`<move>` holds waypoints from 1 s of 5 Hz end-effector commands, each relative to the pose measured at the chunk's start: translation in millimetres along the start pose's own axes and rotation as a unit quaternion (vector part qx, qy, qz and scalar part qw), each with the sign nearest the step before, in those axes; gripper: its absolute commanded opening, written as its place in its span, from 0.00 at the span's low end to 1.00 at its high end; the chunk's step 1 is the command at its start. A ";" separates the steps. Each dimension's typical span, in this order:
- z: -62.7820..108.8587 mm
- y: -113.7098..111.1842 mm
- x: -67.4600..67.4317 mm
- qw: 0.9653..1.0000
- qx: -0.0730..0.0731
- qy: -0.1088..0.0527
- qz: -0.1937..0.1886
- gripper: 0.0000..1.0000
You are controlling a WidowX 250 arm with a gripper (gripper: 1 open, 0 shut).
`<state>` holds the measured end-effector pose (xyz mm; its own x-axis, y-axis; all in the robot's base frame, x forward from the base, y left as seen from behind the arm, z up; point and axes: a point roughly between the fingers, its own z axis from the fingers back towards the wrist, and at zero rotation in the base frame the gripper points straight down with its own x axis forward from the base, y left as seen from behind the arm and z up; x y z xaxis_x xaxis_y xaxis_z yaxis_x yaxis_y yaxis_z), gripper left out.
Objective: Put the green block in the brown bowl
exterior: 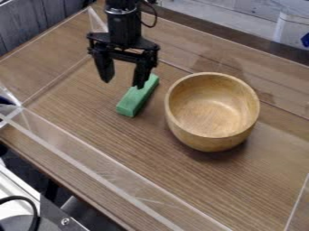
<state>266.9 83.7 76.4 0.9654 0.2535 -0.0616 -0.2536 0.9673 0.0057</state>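
Note:
My gripper needs to go lower toward the block before it closes on the green block, because my fingertips are above and short of the green block's far end (146, 83).
The green block (135, 97) lies flat on the wooden table, angled, just left of the brown bowl (212, 110). The bowl stands upright and holds nothing. My gripper (123, 72) hangs pointing down over the block's far end, a little to its upper left. Its black fingers (105, 69) are spread wide open with nothing between them. The right finger overlaps the block's far tip in this view; whether it touches I cannot tell.
A clear plastic wall (72, 149) runs along the table's front and left sides. A dark edge and a pale object (295, 36) sit at the far right corner. Bare wood (72, 95) lies left of the block.

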 end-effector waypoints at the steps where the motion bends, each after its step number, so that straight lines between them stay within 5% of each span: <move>1: 18.1 -1.7 9.9 0.998 -0.020 -0.053 -0.008 1.00; 3: 4.4 3.8 15.5 0.998 -0.029 -0.046 -0.031 1.00; 5: 10.7 -14.5 5.8 0.995 0.003 -0.095 -0.033 1.00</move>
<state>271.3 69.5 71.4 0.9802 0.1859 0.0686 -0.1868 0.9824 0.0079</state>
